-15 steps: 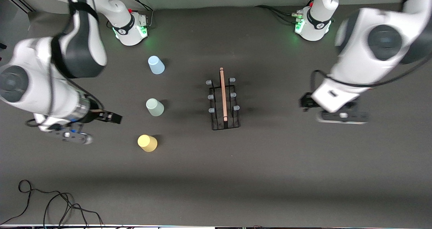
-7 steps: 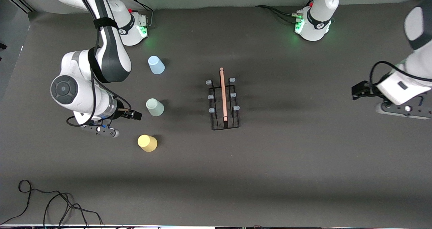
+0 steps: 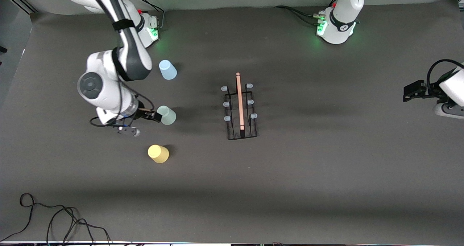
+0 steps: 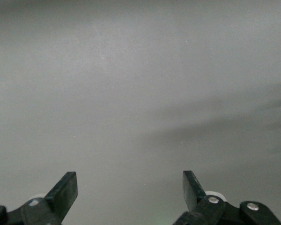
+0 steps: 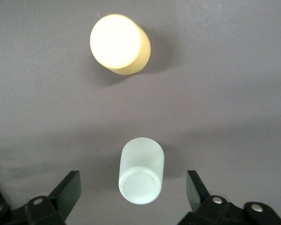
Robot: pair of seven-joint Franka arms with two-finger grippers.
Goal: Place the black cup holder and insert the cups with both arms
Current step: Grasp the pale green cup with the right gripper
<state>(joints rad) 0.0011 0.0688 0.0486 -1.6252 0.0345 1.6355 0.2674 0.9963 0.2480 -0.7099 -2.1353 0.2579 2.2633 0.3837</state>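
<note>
My right gripper takes hold of the grey-green cup by its closed end next. This leaves the cup's open end free to slip onto the holder (image 3: 240,104).
The black cup holder (image 3: 240,104) stands mid-table with nothing on its pegs. Three cups stand in a row toward the right arm's end: light blue (image 3: 168,70), grey-green (image 3: 166,115) and yellow (image 3: 158,154), each with its closed end up. My right gripper (image 3: 156,116) is open at the grey-green cup. In the right wrist view that cup (image 5: 141,171) sits between the spread fingers of the right gripper (image 5: 132,183), untouched, with the yellow cup (image 5: 119,44) farther off. My left gripper (image 3: 411,91) hangs open over the table's edge at the left arm's end. The left gripper (image 4: 129,180) shows only bare table.
The arm bases (image 3: 143,28) (image 3: 335,26) glow green along the table's back edge. Loose black cables (image 3: 54,220) lie at the corner nearest the front camera, at the right arm's end. The dark mat (image 3: 308,173) spreads wide around the holder.
The right gripper has swung in and down from the table's end to the grey-green cup. The left arm has drawn back from beside the holder toward its own end of the table.
</note>
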